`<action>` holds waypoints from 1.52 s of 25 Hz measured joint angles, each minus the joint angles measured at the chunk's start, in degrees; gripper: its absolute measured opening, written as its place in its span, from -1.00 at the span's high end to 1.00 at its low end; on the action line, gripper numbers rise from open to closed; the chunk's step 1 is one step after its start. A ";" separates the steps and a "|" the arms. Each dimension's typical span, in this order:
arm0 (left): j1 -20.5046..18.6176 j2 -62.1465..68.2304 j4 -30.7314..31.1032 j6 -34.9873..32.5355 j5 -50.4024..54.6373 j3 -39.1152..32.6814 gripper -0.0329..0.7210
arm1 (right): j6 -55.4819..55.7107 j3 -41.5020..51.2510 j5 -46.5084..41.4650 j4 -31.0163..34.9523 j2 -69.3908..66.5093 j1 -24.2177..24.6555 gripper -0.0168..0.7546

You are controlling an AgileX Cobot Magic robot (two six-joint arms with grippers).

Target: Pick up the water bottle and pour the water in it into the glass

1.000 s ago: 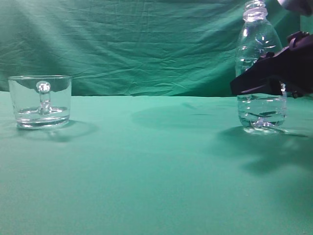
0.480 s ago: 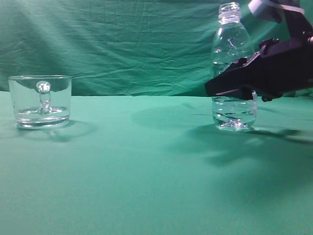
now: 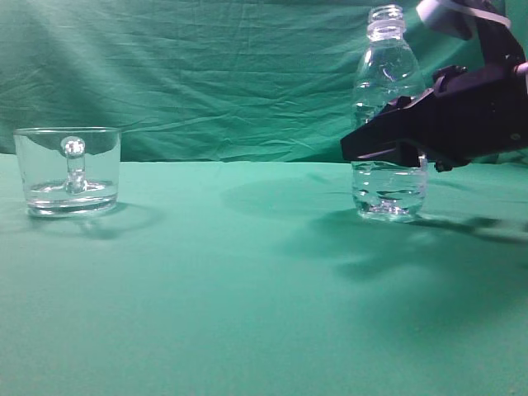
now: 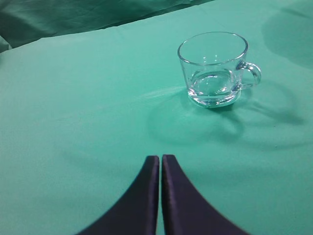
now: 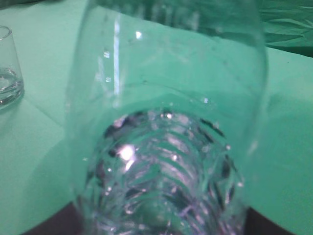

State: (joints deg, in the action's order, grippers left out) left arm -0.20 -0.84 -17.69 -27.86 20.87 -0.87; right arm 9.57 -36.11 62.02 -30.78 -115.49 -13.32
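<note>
The bottle's ribbed base (image 3: 387, 209) meets the green cloth and the water bottle (image 3: 388, 91) would stand upright, so it is time for my right gripper to open.
The water bottle (image 3: 388, 91) is tall, clear and uncapped, with water (image 3: 388, 194) in its ribbed lower part. It stands upright at the right, just above or on the green cloth. My right gripper (image 3: 388, 148) is shut on the bottle's middle. In the right wrist view the bottle (image 5: 166, 122) fills the frame and hides most of the jaws. The glass (image 3: 68, 171), a short clear mug with a looped handle, stands at the far left. It also shows in the left wrist view (image 4: 215, 68), ahead and right of my left gripper (image 4: 160, 159), which is shut and empty.
A green cloth (image 3: 206, 280) covers the table and hangs as a wrinkled backdrop (image 3: 206, 74) behind it. A stretch of bare cloth lies between the glass and the bottle. The glass edge shows at the left of the right wrist view (image 5: 7, 68).
My right gripper has carried the bottle leftward towards the glass, most of it in the first half second. The glass and the left gripper have not moved.
</note>
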 joint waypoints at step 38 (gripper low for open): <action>0.00 0.00 0.00 0.00 0.00 0.00 0.91 | 4.71 2.24 1.12 4.54 16.19 0.00 -0.78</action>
State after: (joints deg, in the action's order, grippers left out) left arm -0.20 -0.84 -17.69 -27.86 20.87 -0.87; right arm 14.28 -33.87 63.14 -26.25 -99.30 -13.32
